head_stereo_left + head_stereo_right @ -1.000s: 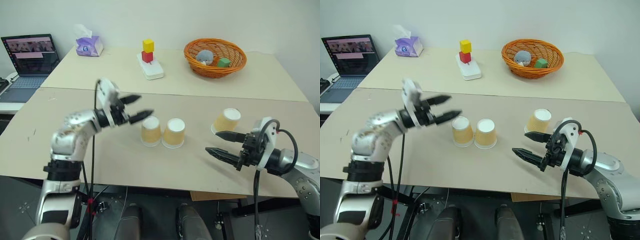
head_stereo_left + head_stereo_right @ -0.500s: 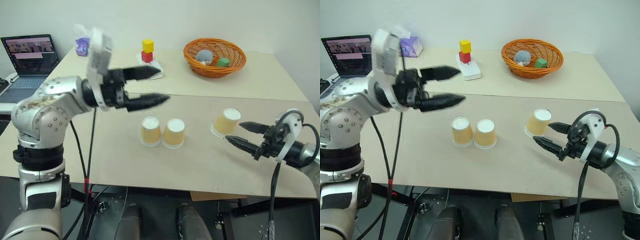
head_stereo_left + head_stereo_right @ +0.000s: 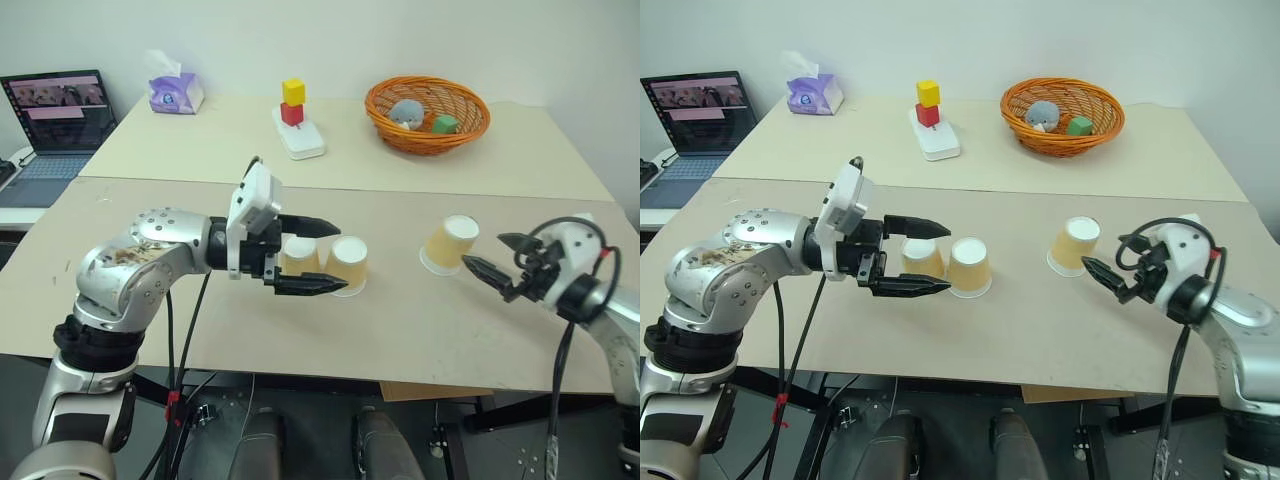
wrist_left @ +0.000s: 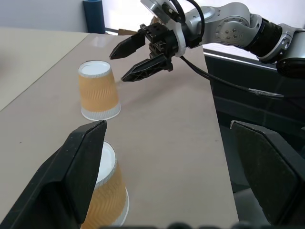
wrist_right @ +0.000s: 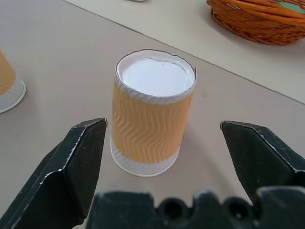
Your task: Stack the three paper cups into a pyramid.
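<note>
My right gripper's fingers stop short of the lone cup's sides and would miss it, so it is too early to close. It moves toward the cup, then closes.
Two of the three paper cups stand upside down and side by side near the table's middle: the left cup (image 3: 298, 256) and the right cup (image 3: 350, 266). The third cup (image 3: 450, 243) stands upside down by itself further right. My left gripper (image 3: 341, 258) is open and points right, its fingers framing the left cup from above and below in the head views; contact cannot be judged. The left wrist view shows the pair's right cup (image 4: 107, 188) close by and the lone cup (image 4: 98, 89) beyond. My right gripper (image 3: 484, 251) is open just right of the lone cup (image 5: 153, 114), holding nothing.
An orange wicker basket (image 3: 430, 114) with small toys sits at the back. A yellow-on-red block stack (image 3: 293, 102) stands on a white base beside it. A tissue box (image 3: 175, 94) and a laptop (image 3: 55, 125) are at the back left.
My left arm rose, then dropped back and swung right to the pair of cups. My right gripper moved up to the lone cup. The cups stayed put.
</note>
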